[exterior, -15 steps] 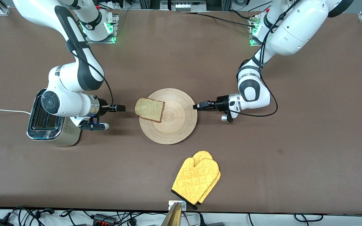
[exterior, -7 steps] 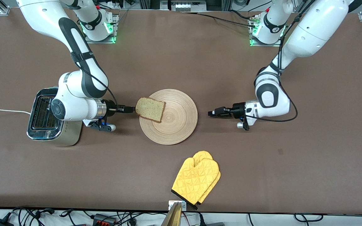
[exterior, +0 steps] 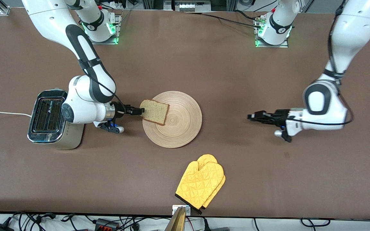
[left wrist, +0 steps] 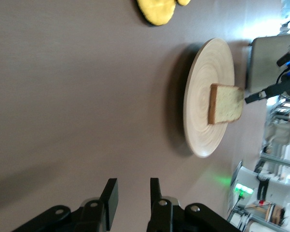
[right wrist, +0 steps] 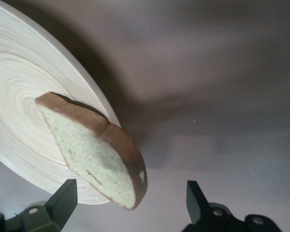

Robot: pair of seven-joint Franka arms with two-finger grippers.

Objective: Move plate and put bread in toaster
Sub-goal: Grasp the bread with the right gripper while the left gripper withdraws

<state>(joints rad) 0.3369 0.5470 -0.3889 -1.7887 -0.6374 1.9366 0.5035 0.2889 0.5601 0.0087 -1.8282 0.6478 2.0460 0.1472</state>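
Observation:
The bread needs to go in the toaster (exterior: 47, 115), so my right gripper needs to grab it by its overhanging edge (exterior: 145, 110) next.
The bread (exterior: 154, 111) lies on the plate (exterior: 178, 128), overhanging its rim toward the right arm's end. My right gripper (exterior: 139, 111) is open at that overhanging edge, low over the table. In the right wrist view the bread (right wrist: 94, 154) reaches down between the gripper's (right wrist: 130, 200) spread fingers, over the plate (right wrist: 19, 121). The toaster (exterior: 47, 115) stands at the right arm's end, beside the right wrist. My left gripper (exterior: 251, 117) is open and empty, well clear of the plate toward the left arm's end. The left wrist view shows its own gripper (left wrist: 132, 193), the plate (left wrist: 202, 96) and the bread (left wrist: 226, 103).
A yellow oven mitt (exterior: 201, 184) lies nearer to the front camera than the plate. The toaster's white cord (exterior: 2, 113) runs off the table's edge at the right arm's end. The mitt (left wrist: 157, 9) and toaster (left wrist: 270, 63) also show in the left wrist view.
My left gripper has pulled back from the plate's rim toward the left arm's end. My right gripper has moved from beside the toaster up to the bread's overhanging edge.

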